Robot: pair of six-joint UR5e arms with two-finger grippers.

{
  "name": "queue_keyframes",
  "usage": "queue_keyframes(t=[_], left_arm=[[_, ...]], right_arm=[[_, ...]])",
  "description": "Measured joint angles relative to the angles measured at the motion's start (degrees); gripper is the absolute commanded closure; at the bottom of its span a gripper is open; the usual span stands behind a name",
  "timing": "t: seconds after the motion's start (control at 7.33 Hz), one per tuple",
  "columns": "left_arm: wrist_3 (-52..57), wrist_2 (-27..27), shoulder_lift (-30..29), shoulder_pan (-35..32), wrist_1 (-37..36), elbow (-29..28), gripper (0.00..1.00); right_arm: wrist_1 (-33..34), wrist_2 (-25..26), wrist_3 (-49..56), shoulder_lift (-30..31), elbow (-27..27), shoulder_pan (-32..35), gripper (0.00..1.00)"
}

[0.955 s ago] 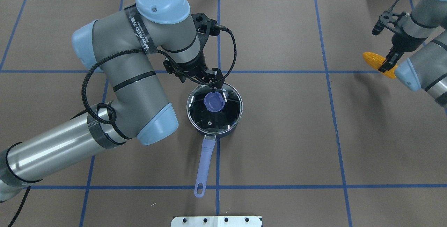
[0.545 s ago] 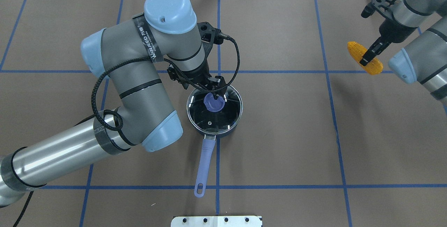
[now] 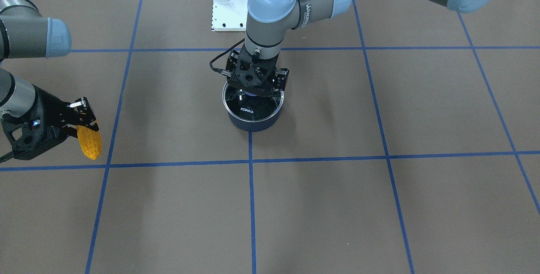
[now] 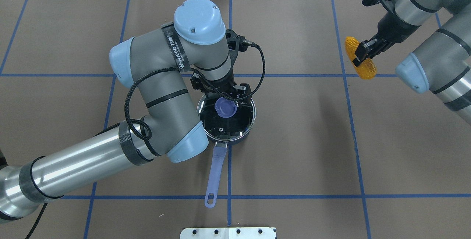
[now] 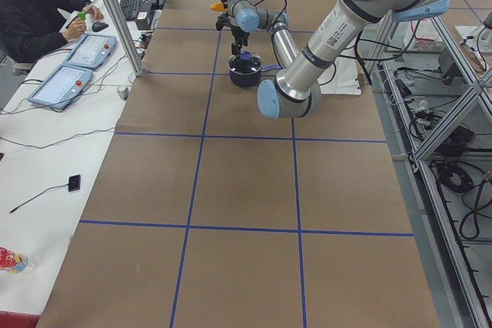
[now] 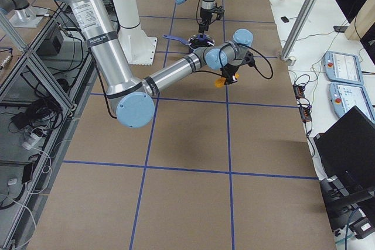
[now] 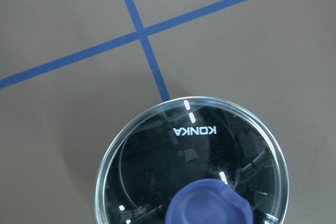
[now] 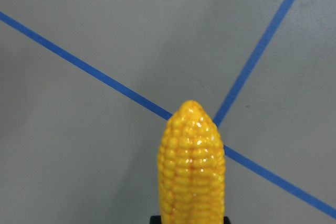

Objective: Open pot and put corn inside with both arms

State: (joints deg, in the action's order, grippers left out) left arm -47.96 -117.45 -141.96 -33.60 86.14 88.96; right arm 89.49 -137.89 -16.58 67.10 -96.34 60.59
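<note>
I should lift the glass lid by its blue knob (image 7: 208, 205) with my left gripper next, uncovering the pot for the corn.
The dark navy pot (image 4: 245, 133) stands mid-table, its lavender handle (image 4: 215, 172) pointing at the robot's base. The glass lid (image 4: 235, 125) with a blue knob (image 4: 225, 108) sits on it; it also shows in the left wrist view (image 7: 157, 166). My left gripper (image 4: 232, 98) hovers just above the knob's far edge, open and holding nothing; from the front (image 3: 254, 90) it hides the knob. My right gripper (image 4: 362, 53) is shut on the yellow corn (image 4: 361, 66) and holds it above the table at the far right. The corn also shows in the front view (image 3: 90, 142) and the right wrist view (image 8: 192, 166).
Blue tape lines (image 4: 346, 84) divide the brown table cover into squares. The white base mount (image 4: 228, 232) sits at the near edge. The left arm's elbow (image 4: 184, 147) hangs beside the pot's handle. Operator desks with pendants (image 5: 69, 67) line the far side.
The left arm shifted slightly right and its gripper stayed over the lid's knob. The right gripper raised the corn and carried it left and away from the base.
</note>
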Motion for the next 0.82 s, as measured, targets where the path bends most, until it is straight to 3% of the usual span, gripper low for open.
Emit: queue_keyframes(t=[0.55,0.82], left_arm=[[-0.8,0.1,0.6,0.2,2.5,-1.4,0.07],[-0.9,0.1,1.1,0.3,2.5,-1.2,0.20]], right_arm=[[0.0,0.5,-9.6,-2.7,-2.2,-3.0,0.65],[0.0,0.6,-10.3,-3.0,-2.5,-3.8,0.64]])
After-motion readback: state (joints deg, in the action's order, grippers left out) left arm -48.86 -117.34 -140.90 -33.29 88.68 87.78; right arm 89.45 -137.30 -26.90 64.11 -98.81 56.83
